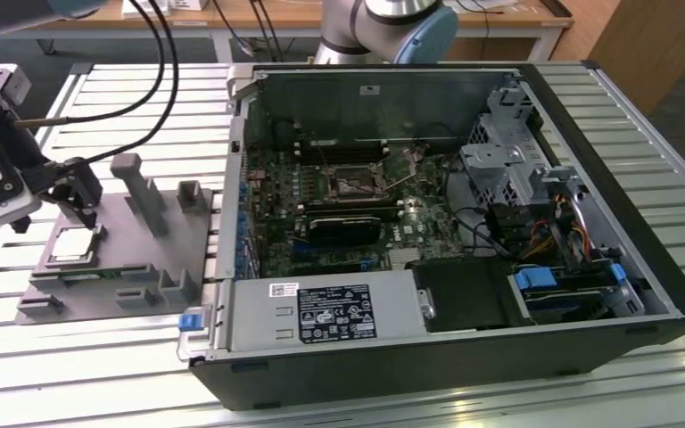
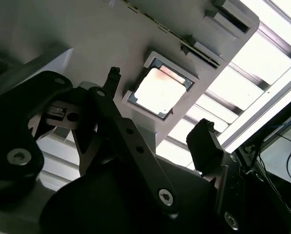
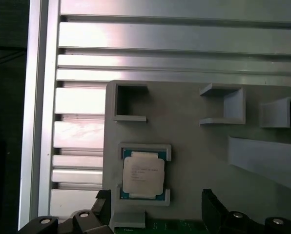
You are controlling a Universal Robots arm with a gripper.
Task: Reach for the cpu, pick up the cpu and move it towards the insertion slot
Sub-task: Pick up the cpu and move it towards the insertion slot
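My gripper's open fingers stop short of the CPU, above the grey tray, so it is too early to close on the CPU [image 1: 71,247]. My gripper moves lower first.
The cpu [image 1: 71,247] lies flat in a pocket of the grey moulded tray [image 1: 140,267], at the exterior view's left. My gripper [image 1: 57,221] hangs just above it, open, with nothing between its fingers. In both wrist views the cpu [image 3: 143,174] [image 2: 160,91] sits in the gap, one dark fingertip [image 3: 102,204] on one side and the other fingertip [image 3: 210,204] well clear on the other. The gripper [image 2: 160,117] does not touch the chip. The insertion slot [image 1: 352,185] is a small square socket on the motherboard inside the open computer case.
Grey upright blocks [image 1: 140,192] rise from the tray close to the gripper. The open computer case [image 1: 438,223] holds a power supply [image 1: 318,312], a drive cage [image 1: 503,169] and cables. Everything rests on a slatted metal table [image 1: 104,374]. Another arm's base [image 1: 378,27] stands behind the case.
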